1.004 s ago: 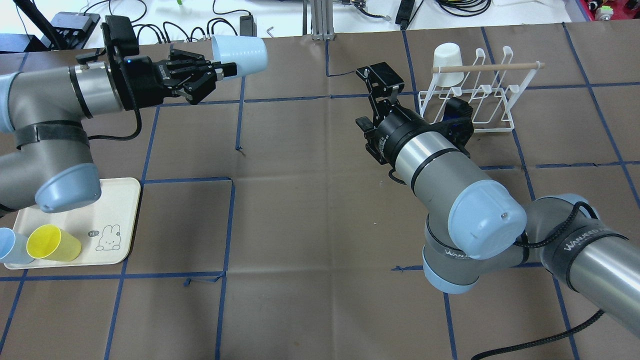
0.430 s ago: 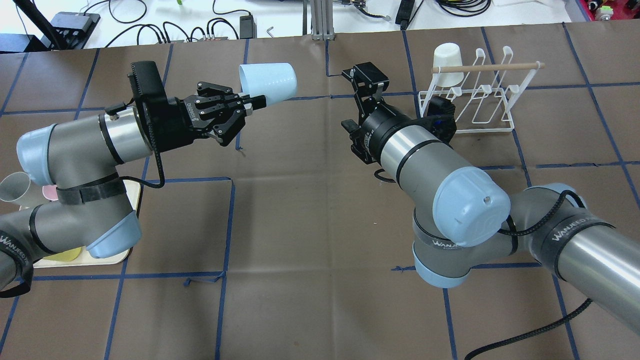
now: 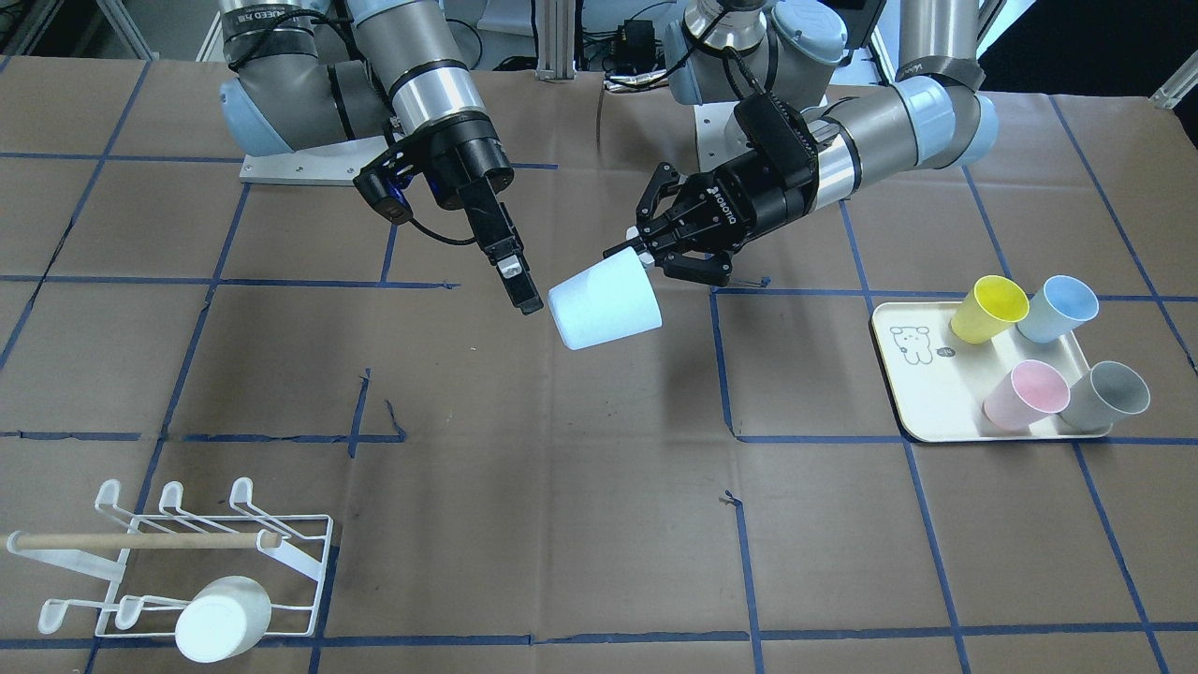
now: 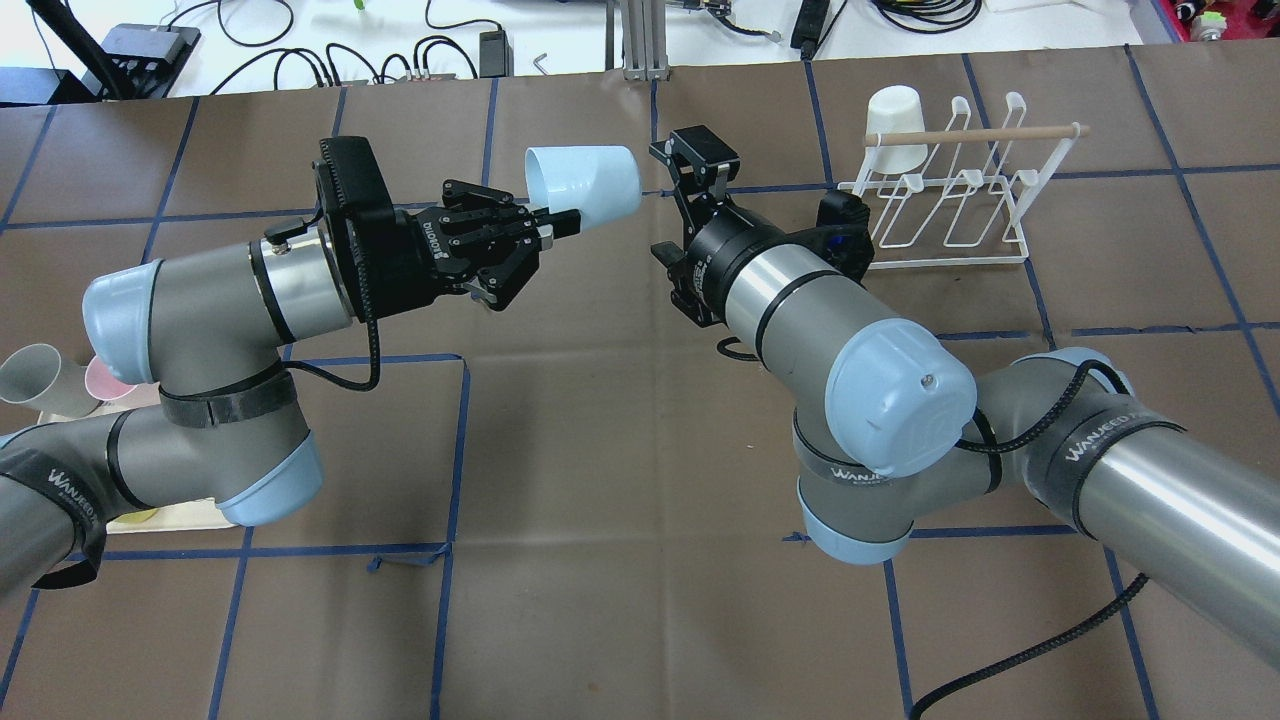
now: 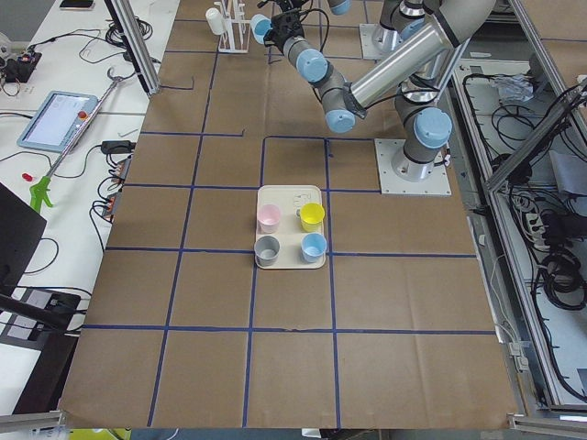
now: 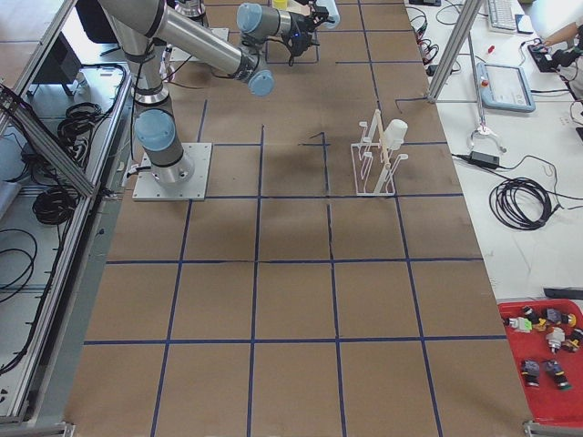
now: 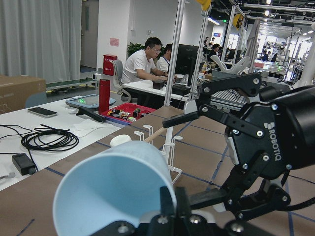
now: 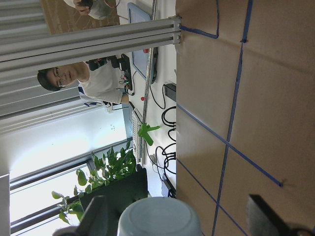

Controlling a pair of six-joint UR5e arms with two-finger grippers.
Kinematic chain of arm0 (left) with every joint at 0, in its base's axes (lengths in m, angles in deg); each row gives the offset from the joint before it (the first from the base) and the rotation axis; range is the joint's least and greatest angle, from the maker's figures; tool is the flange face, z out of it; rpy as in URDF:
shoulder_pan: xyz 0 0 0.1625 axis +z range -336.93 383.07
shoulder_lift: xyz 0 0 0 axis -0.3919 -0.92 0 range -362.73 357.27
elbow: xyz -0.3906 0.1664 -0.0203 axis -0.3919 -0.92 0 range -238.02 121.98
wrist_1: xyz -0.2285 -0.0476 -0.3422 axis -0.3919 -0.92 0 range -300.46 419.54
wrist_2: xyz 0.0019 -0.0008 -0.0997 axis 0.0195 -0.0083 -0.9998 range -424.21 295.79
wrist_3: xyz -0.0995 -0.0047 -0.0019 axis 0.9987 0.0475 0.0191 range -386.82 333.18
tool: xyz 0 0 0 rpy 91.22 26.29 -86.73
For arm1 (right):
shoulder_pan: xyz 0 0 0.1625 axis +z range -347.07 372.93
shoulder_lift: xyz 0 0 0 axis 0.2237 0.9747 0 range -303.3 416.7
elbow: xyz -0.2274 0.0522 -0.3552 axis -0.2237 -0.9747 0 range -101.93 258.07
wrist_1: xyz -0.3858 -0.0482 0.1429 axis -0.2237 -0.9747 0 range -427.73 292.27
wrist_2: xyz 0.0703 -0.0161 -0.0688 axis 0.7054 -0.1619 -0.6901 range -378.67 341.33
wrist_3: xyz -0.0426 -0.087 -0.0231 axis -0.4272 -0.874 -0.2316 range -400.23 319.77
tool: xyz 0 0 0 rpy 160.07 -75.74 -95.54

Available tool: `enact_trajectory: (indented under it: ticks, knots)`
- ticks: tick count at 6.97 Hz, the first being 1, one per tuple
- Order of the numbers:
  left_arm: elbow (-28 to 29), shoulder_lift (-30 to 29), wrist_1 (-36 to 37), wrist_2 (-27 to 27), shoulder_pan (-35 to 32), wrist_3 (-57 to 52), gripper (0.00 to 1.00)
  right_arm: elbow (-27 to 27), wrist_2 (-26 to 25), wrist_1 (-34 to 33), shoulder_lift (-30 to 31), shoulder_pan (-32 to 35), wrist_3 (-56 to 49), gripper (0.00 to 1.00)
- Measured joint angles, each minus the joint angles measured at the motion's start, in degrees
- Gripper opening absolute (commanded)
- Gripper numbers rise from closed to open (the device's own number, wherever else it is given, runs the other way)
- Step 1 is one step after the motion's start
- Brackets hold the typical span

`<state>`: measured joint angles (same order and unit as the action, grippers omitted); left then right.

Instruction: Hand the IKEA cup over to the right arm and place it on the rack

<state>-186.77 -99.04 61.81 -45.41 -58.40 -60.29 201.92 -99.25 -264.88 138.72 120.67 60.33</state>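
Observation:
I need to take over the pale blue cup for the rack, so my right gripper should next grab its closed base end (image 3: 570, 315), opposite the cup's rim (image 3: 635, 265).
My left gripper (image 4: 558, 221) is shut on the rim of a pale blue IKEA cup (image 4: 585, 184) and holds it on its side above the table's middle, base pointing right. It shows too in the front view (image 3: 604, 304) and the left wrist view (image 7: 115, 189). My right gripper (image 4: 692, 156) is open and faces the cup's base, just to its right. In the right wrist view the cup's base (image 8: 157, 216) sits between the two spread fingers (image 8: 98, 216). The white wire rack (image 4: 945, 205) with its wooden dowel stands far right behind the right arm.
A white cup (image 4: 897, 125) hangs upturned on the rack's left end. A cream tray (image 3: 936, 398) holds yellow (image 3: 985, 307), blue (image 3: 1058, 307), pink (image 3: 1025, 391) and grey (image 3: 1106, 393) cups near the left arm's base. Cables lie past the far table edge.
My left arm has carried the cup rightward toward the table's middle. My right gripper has moved leftward to meet it, and the gap between them has closed.

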Motion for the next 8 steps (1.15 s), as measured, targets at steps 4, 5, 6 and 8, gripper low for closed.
enact_trajectory:
  ticks: [4, 5, 6, 8]
  knots:
    - [0.02, -0.02, 0.11, 0.71, -0.61, 0.25, 0.01, -1.84, -0.26, 2.04, -0.28, 1.11, 0.92, 1.00]
    - [0.02, -0.02, 0.11, 0.71, -0.61, 0.25, 0.02, -2.10, -0.32, 2.39, -0.62, 1.47, 1.21, 0.99]
    - [0.03, -0.01, 0.11, 0.74, -0.61, 0.25, 0.02, -2.47, -0.42, 2.53, -1.05, 1.88, 1.35, 0.99]
    - [0.07, 0.06, 0.11, 0.73, -0.62, 0.25, 0.02, -3.83, -0.59, 2.64, -2.09, 2.58, 1.84, 0.99]
